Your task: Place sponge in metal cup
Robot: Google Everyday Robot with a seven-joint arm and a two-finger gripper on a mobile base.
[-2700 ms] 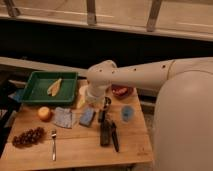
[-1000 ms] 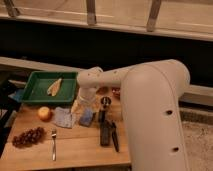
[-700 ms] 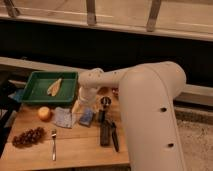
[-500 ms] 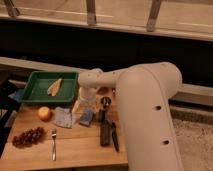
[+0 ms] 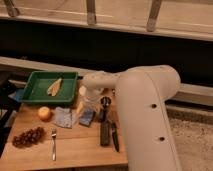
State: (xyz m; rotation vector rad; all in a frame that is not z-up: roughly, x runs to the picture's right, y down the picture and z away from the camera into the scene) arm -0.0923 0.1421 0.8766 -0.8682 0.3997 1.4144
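My gripper should pick up the blue sponge next. It needs to hold it by its body to place it in the metal cup.
The sponge, a small blue block, lies on the wooden table just right of a pale grey-blue cloth. My gripper hangs from the white wrist directly above the sponge's far edge, open with nothing in it. The metal cup, small and round with a dark inside, stands just right of the gripper. My big white arm hides the table's right side.
A green tray holding a pale yellow item sits at the back left. In front of it lie an orange, grapes and a fork. Dark utensils lie right of the sponge.
The arm has swung forward and left, covering more of the table's right side, and the gripper has dropped closer to the sponge. In the last second it has moved clearly lower.
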